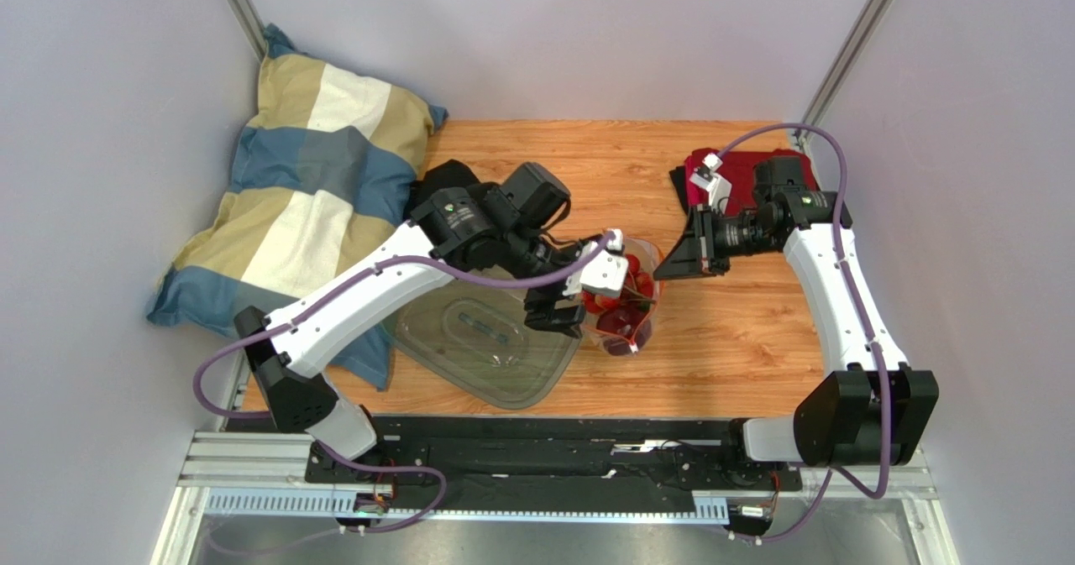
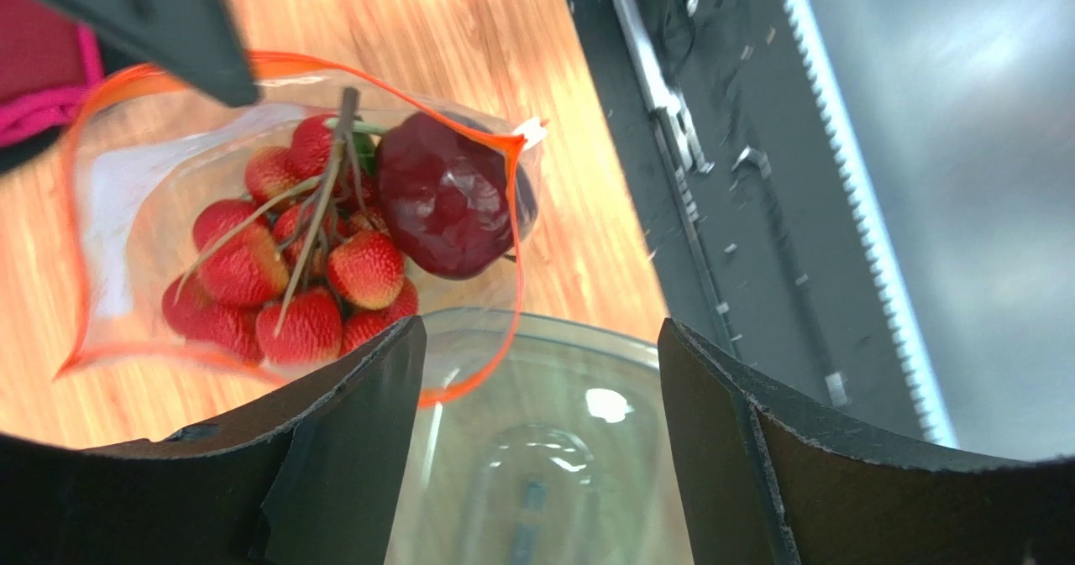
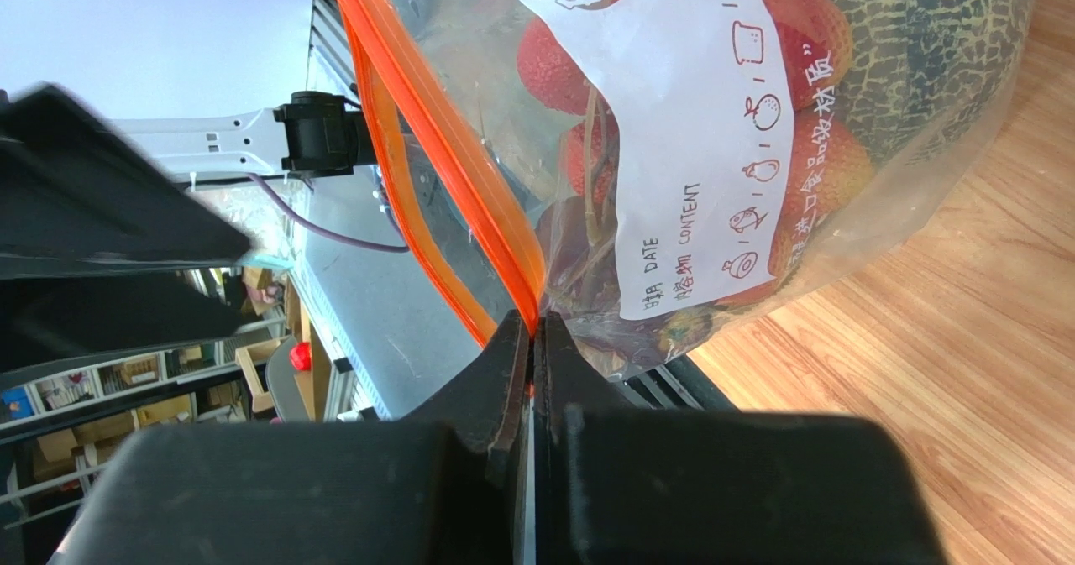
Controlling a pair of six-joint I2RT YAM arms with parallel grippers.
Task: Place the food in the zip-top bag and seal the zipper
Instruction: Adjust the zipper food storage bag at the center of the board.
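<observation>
I will grab the bag's zipper edge on the tub side next with my left gripper. The white slider corner then stays free for sealing.
The zip-top bag (image 1: 627,303) stands open on the wooden table, held up at its mouth. In the left wrist view the orange-red zipper (image 2: 511,231) rings the open mouth. Inside lie the dark red apple-like fruit (image 2: 444,194) and the bunch of small red-and-yellow fruits (image 2: 284,282). My left gripper (image 2: 536,452) is open and empty just beside the mouth, over the clear tub (image 2: 555,439); it also shows in the top view (image 1: 562,303). My right gripper (image 3: 536,332) is shut on the zipper strip (image 3: 435,162) at the bag's edge. The netted melon (image 3: 940,36) shows behind the white label (image 3: 681,124).
A striped pillow (image 1: 303,200) lies at the back left. The clear tub (image 1: 486,338) sits left of the bag. A dark red cloth (image 1: 757,175) lies at the back right. The black rail (image 1: 568,445) runs along the near edge.
</observation>
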